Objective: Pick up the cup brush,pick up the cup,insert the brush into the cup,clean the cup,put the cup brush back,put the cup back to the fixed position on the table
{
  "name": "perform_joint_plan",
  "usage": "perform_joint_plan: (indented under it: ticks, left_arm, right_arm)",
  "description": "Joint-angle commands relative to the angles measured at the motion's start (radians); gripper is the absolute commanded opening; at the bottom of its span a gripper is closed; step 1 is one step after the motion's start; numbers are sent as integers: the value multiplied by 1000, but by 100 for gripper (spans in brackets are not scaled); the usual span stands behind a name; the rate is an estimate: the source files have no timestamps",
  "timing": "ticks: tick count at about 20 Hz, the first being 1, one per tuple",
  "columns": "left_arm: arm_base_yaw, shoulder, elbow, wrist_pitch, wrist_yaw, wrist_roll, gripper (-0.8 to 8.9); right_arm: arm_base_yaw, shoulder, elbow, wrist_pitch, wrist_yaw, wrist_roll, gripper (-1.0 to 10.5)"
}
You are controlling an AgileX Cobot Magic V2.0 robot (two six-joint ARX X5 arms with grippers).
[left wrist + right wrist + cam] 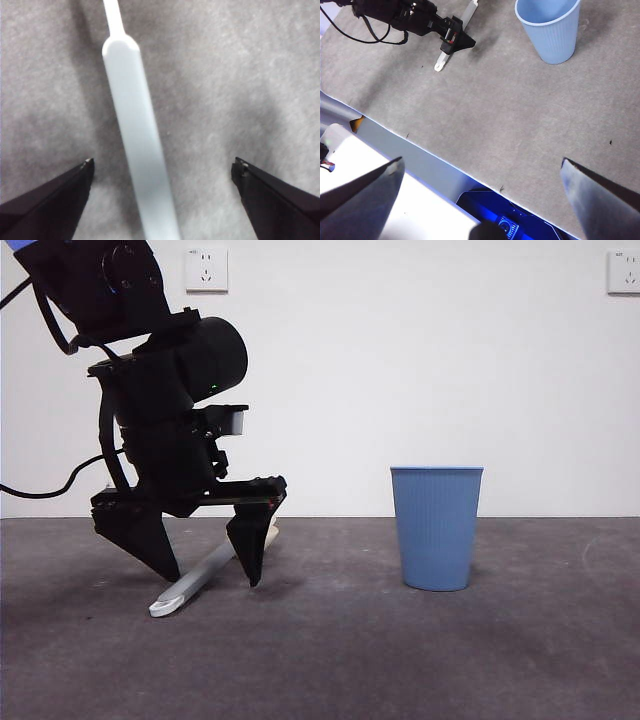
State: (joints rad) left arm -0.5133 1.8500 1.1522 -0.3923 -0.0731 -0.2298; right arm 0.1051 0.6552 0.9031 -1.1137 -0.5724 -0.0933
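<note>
My left gripper should pick up the cup brush by its grey handle (205,572) next, so that the brush's sponge head stays free to clean the blue cup (436,528).
The cup brush (195,580) lies on the table (400,660) at the left, its grey handle toward me with the white tip (165,608) nearest. Its cream sponge head (272,534) peeks out behind a jaw. My left gripper (214,580) is open, its jaws down at the table on either side of the handle (137,135) without touching it. The light blue cup (436,528) stands upright and empty to the right, apart from the brush. My right gripper (480,167) is open and empty, high above the table's near edge, looking down on the cup (551,30) and brush (442,62).
Two white wall sockets (206,269) (624,271) sit on the white wall behind. The right wrist view shows the table's front edge (420,145), with a blue-lit device (505,220) below it and black cables (365,35) trailing from the left arm.
</note>
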Motion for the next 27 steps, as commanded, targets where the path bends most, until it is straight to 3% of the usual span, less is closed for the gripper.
perform_joint_plan:
  ticks: [1, 4, 7, 9, 20, 21, 23, 26, 27]
  left_arm:
    - [-2, 13, -9, -80, -3, -12, 466]
    - [-2, 11, -9, -138, -3, -10, 454]
    - [-2, 8, -9, -143, -1, -10, 117]
    - [-2, -3, -8, -150, -1, -9, -12]
    - [5, -285, -6, -235, -3, 59, -9]
    - [5, -334, -6, -269, -3, 88, -9]
    - [5, -433, -6, -364, -21, 149, -9]
    - [5, -566, -6, -494, -79, 206, -8]
    - [5, -606, -6, -525, -82, 205, -9]
  right_arm:
    - [2, 0, 2, 6, 3, 6, 629]
    - [2, 0, 2, 7, 3, 6, 629]
    - [2, 0, 2, 7, 3, 6, 629]
    - [2, 0, 2, 7, 3, 6, 629]
    - [2, 0, 2, 8, 2, 6, 627]
    - [2, 6, 2, 12, 0, 12, 627]
    - [2, 37, 1, 55, -6, 92, 627]
    - [10, 132, -1, 153, -83, 107, 625]
    - [27, 163, -9, 202, -72, 110, 625]
